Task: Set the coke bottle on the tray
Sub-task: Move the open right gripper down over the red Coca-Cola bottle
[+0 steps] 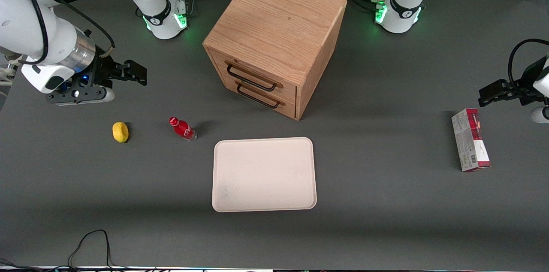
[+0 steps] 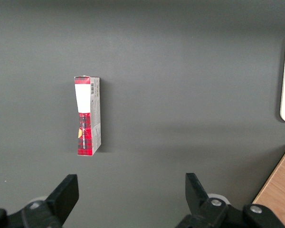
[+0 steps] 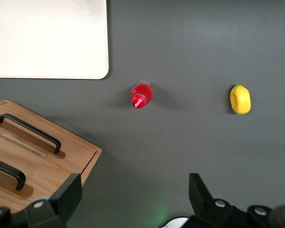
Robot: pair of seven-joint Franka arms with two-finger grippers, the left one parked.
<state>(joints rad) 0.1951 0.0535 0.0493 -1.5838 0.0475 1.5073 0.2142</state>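
Observation:
The coke bottle should go on the tray (image 1: 264, 174), so the robot's right gripper needs to pick the bottle up next by its red cap (image 1: 173, 121).
The coke bottle (image 1: 182, 128) is a small red bottle with a red cap, standing upright on the dark table beside the tray's corner. It also shows in the right wrist view (image 3: 141, 95), seen from above. The cream tray (image 1: 264, 174) lies flat and bare, nearer the front camera than the wooden cabinet; part of it shows in the right wrist view (image 3: 47, 38). My right gripper (image 1: 143, 75) hovers above the table, farther from the front camera than the bottle and well apart from it. It is open and empty (image 3: 133, 190).
A yellow lemon (image 1: 120, 131) lies beside the bottle, toward the working arm's end. A wooden two-drawer cabinet (image 1: 279, 36) stands mid-table, drawers shut. A red-and-grey carton (image 1: 470, 140) lies toward the parked arm's end. A cable (image 1: 90, 242) loops at the near table edge.

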